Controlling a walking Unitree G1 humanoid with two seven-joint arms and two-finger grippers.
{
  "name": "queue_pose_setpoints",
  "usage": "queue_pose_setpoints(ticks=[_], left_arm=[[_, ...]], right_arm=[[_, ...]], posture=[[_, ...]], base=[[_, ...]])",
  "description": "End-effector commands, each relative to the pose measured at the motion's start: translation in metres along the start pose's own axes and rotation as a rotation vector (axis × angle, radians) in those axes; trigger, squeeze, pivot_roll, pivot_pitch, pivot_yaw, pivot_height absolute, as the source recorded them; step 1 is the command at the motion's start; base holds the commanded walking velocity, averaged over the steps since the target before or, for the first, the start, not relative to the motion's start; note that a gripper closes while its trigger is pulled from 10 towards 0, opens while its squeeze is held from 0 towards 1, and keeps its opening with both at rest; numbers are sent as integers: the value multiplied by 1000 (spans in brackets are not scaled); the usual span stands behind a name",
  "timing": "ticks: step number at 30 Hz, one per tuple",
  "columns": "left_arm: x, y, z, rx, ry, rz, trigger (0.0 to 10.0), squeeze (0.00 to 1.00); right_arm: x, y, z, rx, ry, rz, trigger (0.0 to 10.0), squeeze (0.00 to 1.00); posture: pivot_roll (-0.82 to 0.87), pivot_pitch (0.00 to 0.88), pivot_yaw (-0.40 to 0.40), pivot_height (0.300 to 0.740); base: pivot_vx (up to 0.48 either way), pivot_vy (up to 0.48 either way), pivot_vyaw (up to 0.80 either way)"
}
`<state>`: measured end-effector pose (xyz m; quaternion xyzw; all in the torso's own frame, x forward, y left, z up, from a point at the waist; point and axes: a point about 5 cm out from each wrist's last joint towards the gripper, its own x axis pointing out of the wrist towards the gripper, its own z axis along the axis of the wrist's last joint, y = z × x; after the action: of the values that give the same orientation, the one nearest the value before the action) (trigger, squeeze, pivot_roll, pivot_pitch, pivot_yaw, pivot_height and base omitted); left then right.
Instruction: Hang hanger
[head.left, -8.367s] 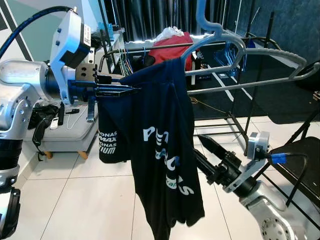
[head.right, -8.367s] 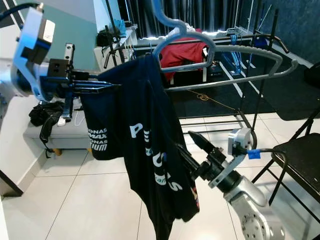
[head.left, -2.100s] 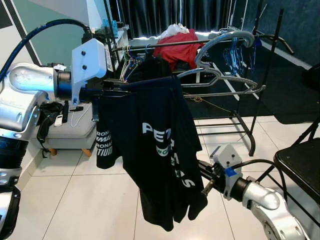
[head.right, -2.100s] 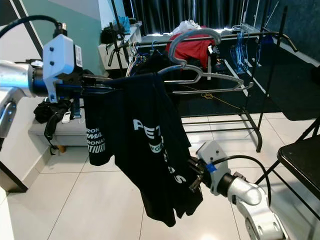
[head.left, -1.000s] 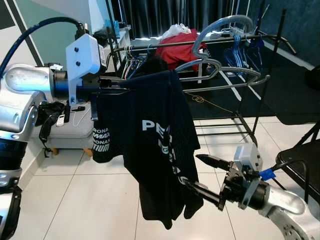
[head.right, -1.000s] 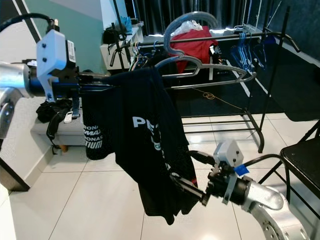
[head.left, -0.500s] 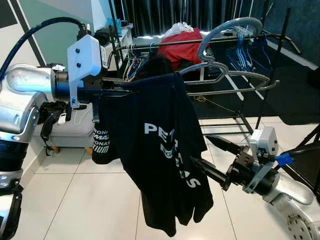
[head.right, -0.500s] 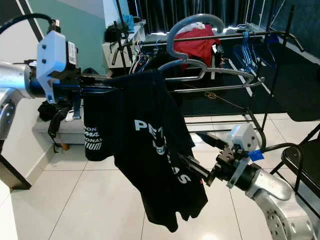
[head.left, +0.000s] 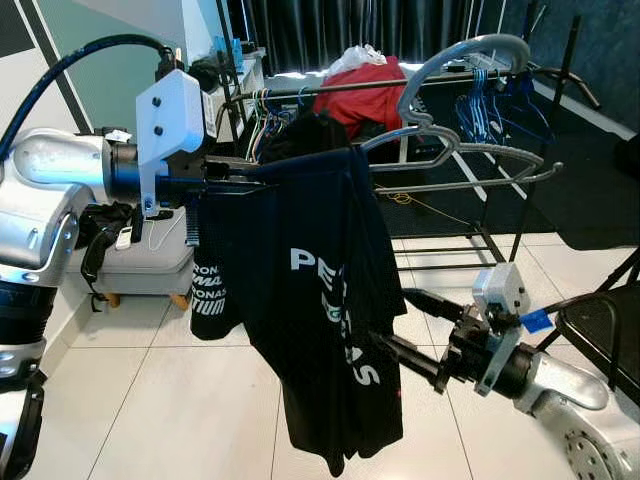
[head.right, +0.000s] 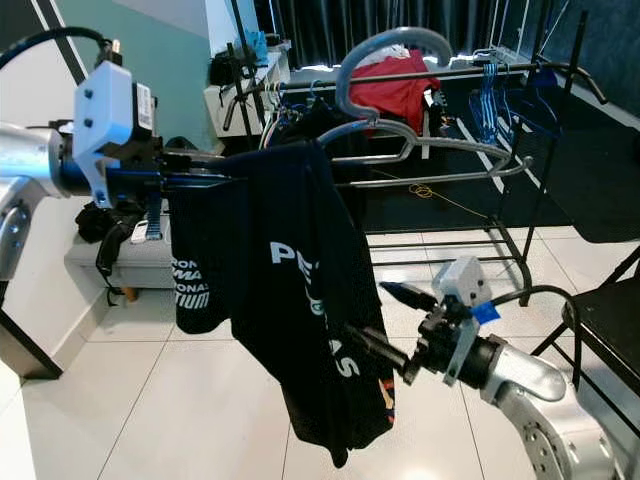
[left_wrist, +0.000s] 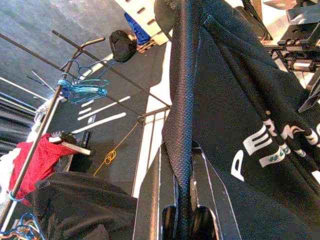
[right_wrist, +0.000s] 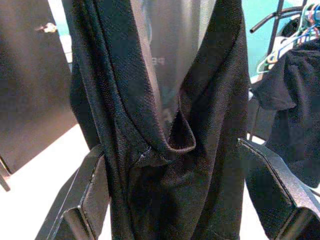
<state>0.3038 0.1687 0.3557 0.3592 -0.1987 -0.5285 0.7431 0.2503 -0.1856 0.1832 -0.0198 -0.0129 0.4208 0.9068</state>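
My right gripper needs to pinch the folded edge at its loose shoulder (right_wrist: 172, 148) next to hold the shirt, because that fold stands out while the lower cloth hangs slack.
A grey plastic hanger (head.left: 452, 152) carries a black T-shirt (head.left: 310, 290) with white lettering, held up in front of the rail. My left gripper (head.left: 228, 181) is shut on the shirt-covered end of the hanger (left_wrist: 181, 125), at the shirt's left shoulder. The hanger's big hook (head.left: 455, 58) stands up near the rail without touching it. My right gripper (head.right: 368, 310) is open low on the right. Its fingers (right_wrist: 272, 187) straddle the hanging cloth (right_wrist: 170, 130) of the shirt's lower half without closing on it.
A black clothes rail (head.left: 320, 92) runs behind, with several blue hangers (head.left: 482, 105) on it and a red garment (head.left: 362, 98) lying beyond it. A grey bench (head.left: 140, 268) stands left, a black chair (head.left: 605, 320) right. White tiled floor (head.left: 150, 400) lies below.
My open right gripper has drifted slightly left and down against the shirt's lower part. The left gripper keeps its hold, and the hanger has hardly moved.
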Motion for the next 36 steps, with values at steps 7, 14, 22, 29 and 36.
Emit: queue_pose_setpoints(ticks=[7,14,22,29,36], left_arm=[[-4,0,2,-3,-17,6,10000,0],[-5,1,3,0,-17,9,10000,0],[-6,3,3,1,-15,14,10000,0],[-25,0,-21,-62,104,30,10000,0],[-46,-23,-47,-182,230,-89,10000,0]], right_arm=[[2,2,1,32,-27,22,0,0],[1,3,1,33,-22,33,0,0],[-1,-1,2,20,-22,2,0,0],[-27,-43,-3,-203,149,-318,0,0],[-50,-61,-2,-414,331,-447,0,0]], posture=[[-72,0,77,740],[-73,0,80,740],[-75,0,81,740],[-82,0,89,740],[-79,0,92,740]], base=[[0,0,0],[0,0,0],[0,0,0],[0,0,0],[0,0,0]])
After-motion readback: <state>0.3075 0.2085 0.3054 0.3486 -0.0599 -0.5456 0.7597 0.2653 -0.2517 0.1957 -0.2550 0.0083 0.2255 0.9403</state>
